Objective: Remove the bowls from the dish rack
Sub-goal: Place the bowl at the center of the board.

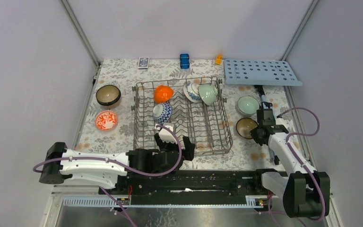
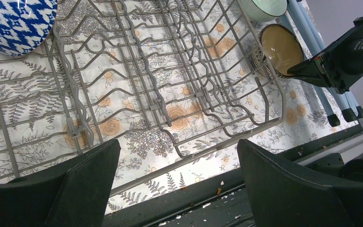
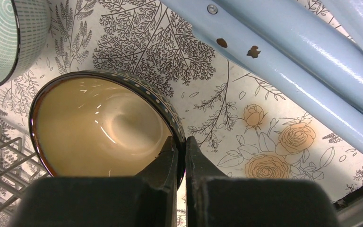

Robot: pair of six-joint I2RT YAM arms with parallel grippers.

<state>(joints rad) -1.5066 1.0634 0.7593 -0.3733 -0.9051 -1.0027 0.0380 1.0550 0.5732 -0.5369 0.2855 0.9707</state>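
Note:
The dark brown bowl is low over empty cloth beside the rack and would rest there, so it is time for my right gripper to let go now.
The grey wire dish rack (image 1: 182, 137) stands mid-table. It holds an orange bowl (image 1: 163, 93), a blue-and-white bowl (image 1: 162, 112), a second patterned bowl (image 1: 191, 92) and a pale green bowl (image 1: 208, 93). Right of the rack, my right gripper (image 3: 181, 146) is shut on the rim of a dark brown bowl (image 3: 99, 132) with a cream inside. One finger is inside the rim and one outside. I cannot tell whether that bowl rests on the cloth. My left gripper (image 2: 178, 156) hangs open and empty over the rack's near edge (image 2: 208, 142), with the blue-and-white bowl (image 2: 16, 21) far ahead to its left.
A dark brown bowl (image 1: 108, 95) and a red-and-white bowl (image 1: 106, 120) sit left of the rack. Another pale green bowl (image 1: 247, 105) sits right of it. A light-blue perforated board (image 1: 262, 72) on legs (image 3: 288, 61) stands back right. Blue blocks (image 1: 185, 60) lie along the back edge.

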